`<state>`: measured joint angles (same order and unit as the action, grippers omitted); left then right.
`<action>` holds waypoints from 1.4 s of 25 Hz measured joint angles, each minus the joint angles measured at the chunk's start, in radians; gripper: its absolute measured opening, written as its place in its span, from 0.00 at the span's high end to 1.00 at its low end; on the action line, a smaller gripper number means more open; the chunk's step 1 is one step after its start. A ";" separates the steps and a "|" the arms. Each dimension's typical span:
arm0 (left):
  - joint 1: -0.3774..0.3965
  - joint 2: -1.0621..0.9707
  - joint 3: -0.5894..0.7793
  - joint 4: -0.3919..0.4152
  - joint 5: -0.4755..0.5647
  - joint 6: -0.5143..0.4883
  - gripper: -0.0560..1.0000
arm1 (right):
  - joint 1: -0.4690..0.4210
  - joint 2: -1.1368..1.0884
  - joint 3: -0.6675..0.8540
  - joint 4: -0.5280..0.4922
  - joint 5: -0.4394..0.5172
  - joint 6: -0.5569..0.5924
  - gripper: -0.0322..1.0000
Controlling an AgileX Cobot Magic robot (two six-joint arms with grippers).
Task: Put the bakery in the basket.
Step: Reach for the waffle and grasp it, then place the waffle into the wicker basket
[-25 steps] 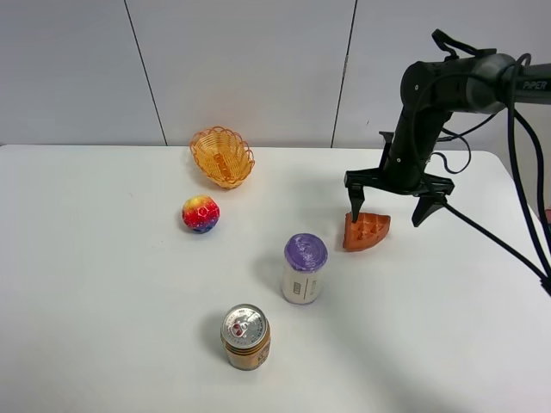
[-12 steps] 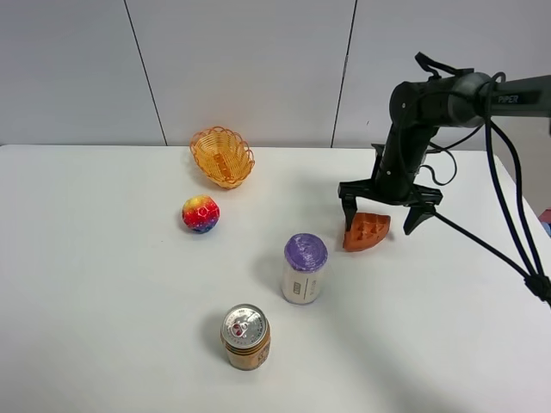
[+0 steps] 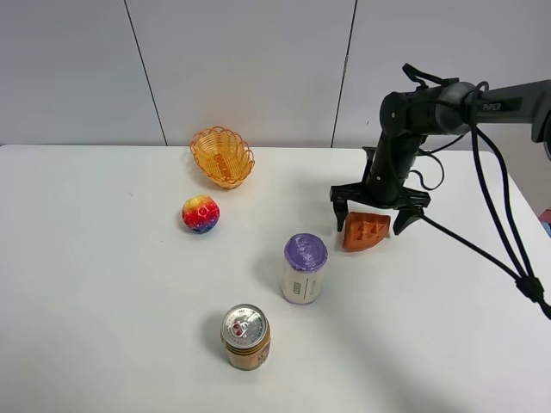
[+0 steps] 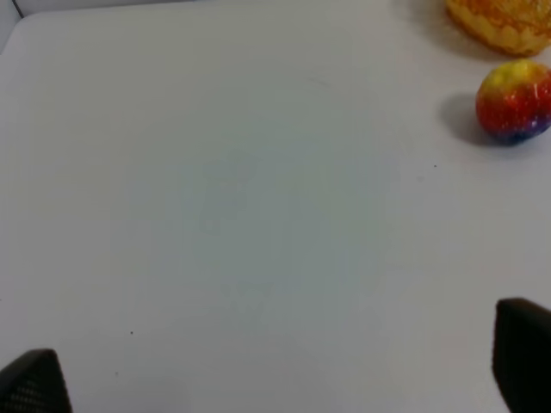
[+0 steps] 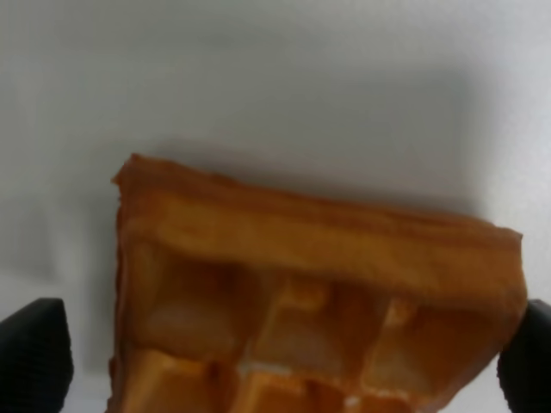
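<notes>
I should close my right gripper now, because its fingers are low beside both ends of the waffle wedge (image 3: pixel 366 231) and would catch it.
The orange-brown waffle wedge (image 3: pixel 366 231) lies on the white table right of centre and fills the right wrist view (image 5: pixel 310 301). My right gripper (image 3: pixel 370 222) is open and lowered over it, one fingertip on each side, not closed on it. The orange-yellow wicker basket (image 3: pixel 222 156) stands at the back, left of centre; its edge shows in the left wrist view (image 4: pixel 504 21). My left gripper (image 4: pixel 275 370) is open above bare table; only its fingertips (image 4: pixel 34 383) show, and it is out of the exterior view.
A rainbow ball (image 3: pixel 200 213) sits in front of the basket and shows in the left wrist view (image 4: pixel 514 101). A purple-lidded can (image 3: pixel 304 268) stands just left of the waffle. A gold can (image 3: pixel 245 336) stands near the front. The table's right edge (image 3: pixel 516 202) lies beyond the right arm.
My right gripper has moved left and down, from beside and above the waffle to straddling it. The waffle and other objects have not moved.
</notes>
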<state>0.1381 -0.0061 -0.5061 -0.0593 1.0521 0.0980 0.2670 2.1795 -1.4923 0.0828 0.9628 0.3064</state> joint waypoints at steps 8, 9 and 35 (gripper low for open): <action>0.000 0.000 0.000 0.000 0.000 0.000 0.00 | 0.000 0.023 0.001 0.000 -0.004 -0.004 0.01; 0.000 0.000 0.000 0.000 0.000 0.000 0.00 | 0.000 0.023 0.001 0.000 -0.004 -0.007 0.02; 0.000 0.000 0.000 0.000 0.000 0.000 0.00 | 0.000 -0.070 0.001 0.013 -0.001 -0.660 0.27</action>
<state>0.1381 -0.0061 -0.5061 -0.0593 1.0521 0.0980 0.2670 2.1097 -1.4913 0.0959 0.9621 -0.3531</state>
